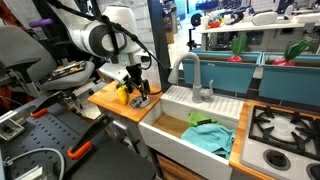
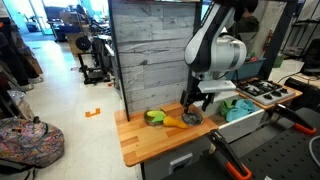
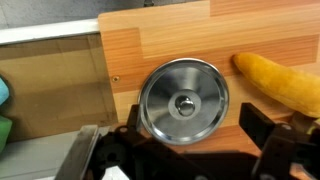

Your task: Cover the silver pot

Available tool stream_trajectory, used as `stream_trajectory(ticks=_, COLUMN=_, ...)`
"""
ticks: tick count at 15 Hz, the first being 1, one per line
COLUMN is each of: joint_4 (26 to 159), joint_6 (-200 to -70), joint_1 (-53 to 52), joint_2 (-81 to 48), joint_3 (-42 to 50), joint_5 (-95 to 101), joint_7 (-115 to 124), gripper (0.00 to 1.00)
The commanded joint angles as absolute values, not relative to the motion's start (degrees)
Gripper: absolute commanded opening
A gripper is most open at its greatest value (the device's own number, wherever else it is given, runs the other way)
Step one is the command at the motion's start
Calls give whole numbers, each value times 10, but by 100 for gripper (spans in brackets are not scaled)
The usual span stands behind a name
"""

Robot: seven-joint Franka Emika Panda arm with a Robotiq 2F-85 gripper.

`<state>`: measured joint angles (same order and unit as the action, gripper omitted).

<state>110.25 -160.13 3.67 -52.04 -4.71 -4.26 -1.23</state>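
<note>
Next, the gripper grabs the silver lid by its centre knob from above, keeping the lid level and its rim free to cover the silver pot.
A round silver lid [image 3: 182, 101] with a small centre knob lies flat on the wooden counter [image 3: 170, 35]. It also shows in an exterior view [image 2: 192, 118]. My gripper [image 3: 193, 112] hangs directly above the lid, open, with one dark finger on each side and nothing held. It shows in both exterior views [image 1: 138, 90] [image 2: 196, 104]. I can make out the silver pot in an exterior view.
A yellow-orange toy vegetable [image 3: 278, 82] lies beside the lid, and a green toy [image 2: 155, 116] lies in the silver pot further along the counter. A white sink [image 1: 172, 103] with a grey faucet [image 1: 192, 72] holds a teal cloth [image 1: 211, 135]. A stove top [image 1: 285, 128] lies beyond it.
</note>
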Motion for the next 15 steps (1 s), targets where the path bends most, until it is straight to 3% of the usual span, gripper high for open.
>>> stream_trajectory(ticks=1, joint_4=1065, joint_6=-1594, joint_1=26, joint_2=-556, joint_3=-41, joint_5=-40, joint_7=-10, gripper=100)
stream_trajectory(ticks=2, joint_4=1061, joint_6=-1594, joint_1=25, joint_2=-561, joint_3=-40, joint_5=-40, joint_7=-10, gripper=100)
stream_trajectory(ticks=4, joint_4=1054, joint_6=-1595, joint_1=24, joint_2=-569, joint_3=-40, joint_5=-38, joint_7=-11, gripper=74)
stream_trajectory(ticks=11, joint_4=1033, joint_6=-1592, joint_1=28, joint_2=-577, joint_3=-42, joint_5=-38, joint_7=-14, gripper=19)
stream_trajectory(ticks=15, joint_4=1038, joint_6=-1599, joint_1=35, joint_2=-564, joint_3=-50, joint_5=-40, joint_7=-21, gripper=1)
